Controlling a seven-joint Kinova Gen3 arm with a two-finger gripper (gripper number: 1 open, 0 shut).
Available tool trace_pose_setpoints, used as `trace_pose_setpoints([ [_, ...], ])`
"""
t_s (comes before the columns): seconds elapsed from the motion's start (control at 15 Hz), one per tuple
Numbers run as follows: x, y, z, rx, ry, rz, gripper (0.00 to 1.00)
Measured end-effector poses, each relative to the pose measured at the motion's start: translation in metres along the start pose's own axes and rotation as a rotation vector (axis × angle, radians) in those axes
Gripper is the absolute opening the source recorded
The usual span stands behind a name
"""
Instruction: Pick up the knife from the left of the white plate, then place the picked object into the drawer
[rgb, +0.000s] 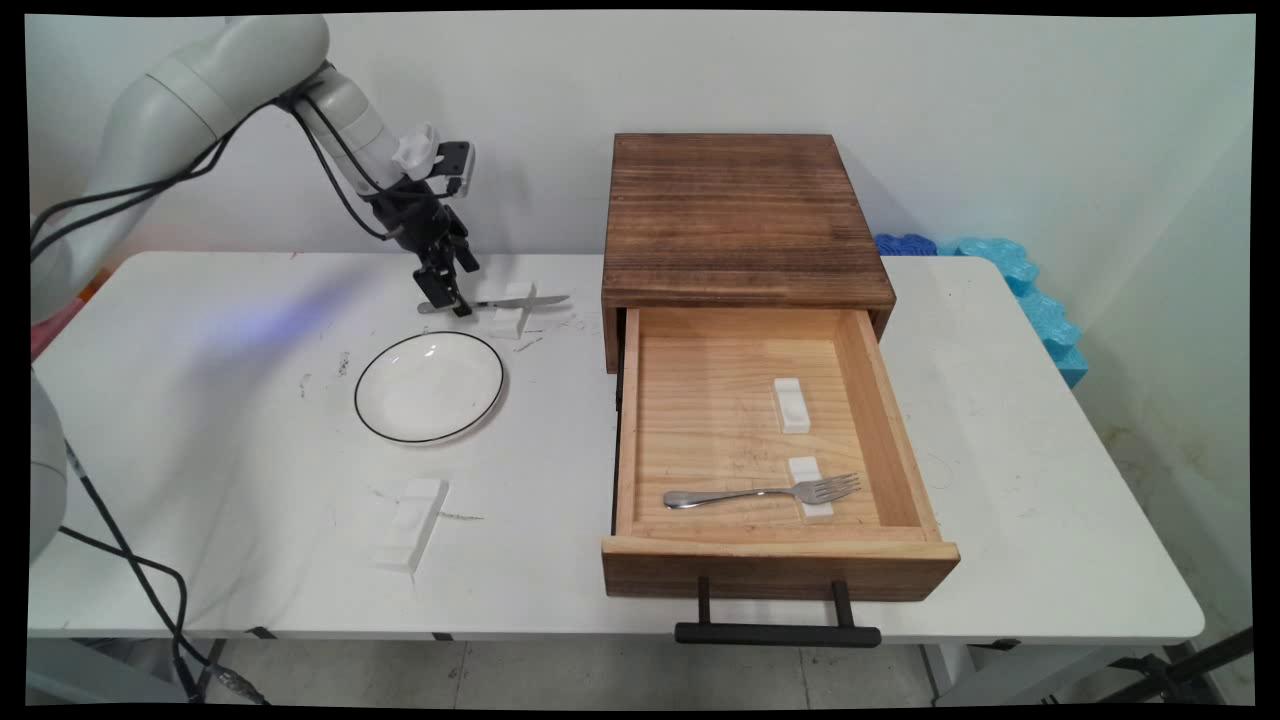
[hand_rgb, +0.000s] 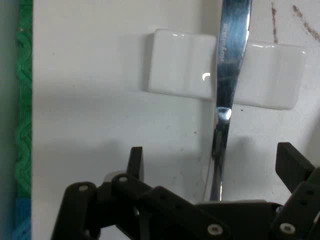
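Observation:
My gripper grabs the knife by its slim metal handle (rgb: 446, 307) next, since the knife's bare blade (rgb: 537, 300) lies across the white rest.
My black gripper (rgb: 447, 300) is low over the table at the back left, right at the handle end of a metal knife (rgb: 525, 301). The knife lies across a small white rest (rgb: 515, 312). In the hand view the knife (hand_rgb: 227, 75) runs up from between my fingertips over the white rest (hand_rgb: 180, 70). My gripper (hand_rgb: 215, 159) is open. Its fingers (hand_rgb: 135, 161) stand well apart on either side of the handle and do not touch it.
A white plate (rgb: 430, 387) with a dark rim lies just in front of the knife. Another white rest (rgb: 410, 520) lies nearer the front. To the right a wooden box (rgb: 745, 215) has its drawer (rgb: 775, 565) pulled out, with a fork (rgb: 765, 492) and two white rests inside.

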Motion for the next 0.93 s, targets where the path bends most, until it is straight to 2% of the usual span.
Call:
trace_pose_setpoints([
  [0.4, -0.002, -0.002, 0.012, -0.007, 0.010, 0.026, 1.00],
  [0.47, -0.003, -0.002, 0.014, -0.008, 0.011, 0.030, 0.00],
  [0.93, -0.003, 0.000, 0.019, -0.015, 0.017, 0.051, 0.00],
])
